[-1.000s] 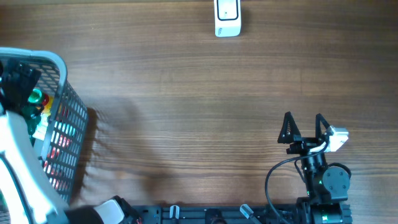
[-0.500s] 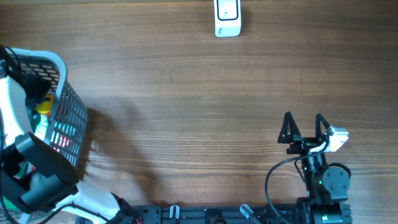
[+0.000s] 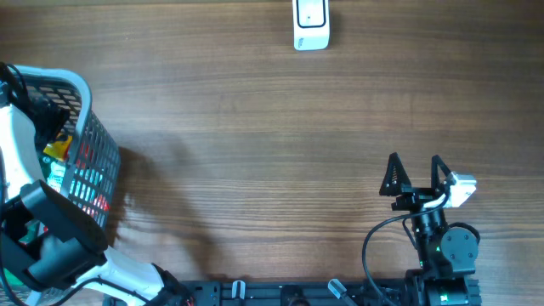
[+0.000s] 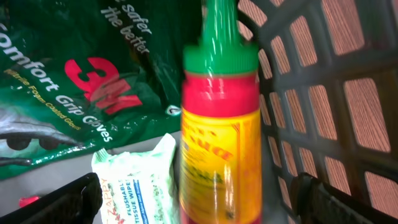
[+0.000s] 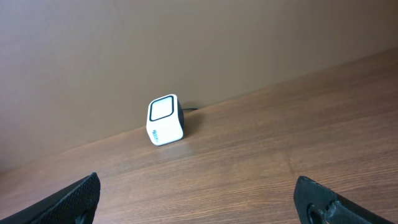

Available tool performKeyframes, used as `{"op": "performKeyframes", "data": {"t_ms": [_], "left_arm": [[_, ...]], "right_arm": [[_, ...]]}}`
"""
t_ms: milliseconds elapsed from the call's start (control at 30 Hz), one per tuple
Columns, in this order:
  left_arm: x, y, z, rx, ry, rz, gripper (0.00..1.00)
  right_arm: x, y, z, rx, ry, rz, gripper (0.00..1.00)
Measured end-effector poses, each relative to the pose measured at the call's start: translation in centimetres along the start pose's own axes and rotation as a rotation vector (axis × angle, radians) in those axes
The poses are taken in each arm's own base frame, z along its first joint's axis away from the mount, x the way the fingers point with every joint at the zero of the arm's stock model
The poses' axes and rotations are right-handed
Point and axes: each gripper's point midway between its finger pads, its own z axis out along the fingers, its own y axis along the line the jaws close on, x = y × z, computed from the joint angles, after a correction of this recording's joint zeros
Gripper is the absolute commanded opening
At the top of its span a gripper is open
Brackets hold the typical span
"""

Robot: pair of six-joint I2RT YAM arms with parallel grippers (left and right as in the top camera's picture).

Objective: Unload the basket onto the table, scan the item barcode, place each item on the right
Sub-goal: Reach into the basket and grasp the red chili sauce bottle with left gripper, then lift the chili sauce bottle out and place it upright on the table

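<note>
My left gripper needs to move about 8 cm down and about 6 cm to the right, toward the bottle's [image 4: 219, 143] yellow label, before it closes on the bottle, because my fingers stop short of the label.
A sauce bottle [image 4: 219, 143] with a green cap and a red and yellow label lies in the grey mesh basket [image 3: 95, 161]; from overhead only a bit of its yellow [image 3: 58, 148] shows. My left gripper [image 4: 199, 199] is inside the basket, open, its fingers still above the bottle's yellow label and not yet on each side of it. The white barcode scanner [image 3: 311, 25] sits at the table's far edge, facing my right gripper in the right wrist view [image 5: 165, 119]. My right gripper [image 3: 416, 174] rests open near the front right, with nothing in it [image 5: 196, 186].
Also in the basket are a green 3M gloves pack [image 4: 74, 87] and a white flushable wipes pack [image 4: 140, 180]. The basket wall [image 4: 323, 81] runs close on the right of the bottle. Bare wooden table [image 3: 272, 153] lies between basket and scanner.
My left arm has shifted over the basket: its dark joint now shows at the front left. The bottle's green cap no longer shows from overhead. The right arm has not moved.
</note>
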Motion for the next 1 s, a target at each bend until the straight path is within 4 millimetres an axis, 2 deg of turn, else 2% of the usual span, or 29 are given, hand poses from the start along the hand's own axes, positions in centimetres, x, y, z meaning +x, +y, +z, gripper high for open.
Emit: {"op": "performKeyframes", "data": {"t_ms": [100,233,533,567,633,667,700,800,867,1000], "left_arm": [[0.5,0.1,1.3,-0.004,-0.010,-0.008,1.00],[3.8,-0.4,4.1,0.047,0.065,-0.033,1.00],[6.2,-1.8,4.0,0.154,0.194,-0.100,1.00],[6.4,-2.0,3.9,0.163,0.208,-0.099,0.93],[6.6,-2.2,4.0,0.174,0.218,-0.093,0.64],[6.8,-2.4,4.3,0.177,0.227,-0.084,0.58],[7.1,-2.5,4.7,0.177,0.242,-0.077,0.57],[7.5,-2.9,5.2,0.177,0.271,-0.069,0.36],[7.5,-3.0,5.2,0.182,0.277,-0.063,0.27],[7.8,-2.1,4.7,0.162,0.303,-0.057,0.22]], "right_arm": [[0.0,0.0,0.0,0.000,0.000,0.000,1.00],[0.0,0.0,0.0,0.000,0.000,0.000,1.00],[0.0,0.0,0.0,0.000,0.000,0.000,1.00],[0.0,0.0,0.0,0.000,0.000,0.000,1.00],[0.0,0.0,0.0,0.000,0.000,0.000,1.00],[0.0,0.0,0.0,0.000,0.000,0.000,1.00],[0.0,0.0,0.0,0.000,0.000,0.000,1.00],[0.0,0.0,0.0,0.000,0.000,0.000,1.00],[0.0,0.0,0.0,0.000,0.000,0.000,1.00],[0.0,0.0,0.0,0.000,0.000,0.000,1.00]]}}
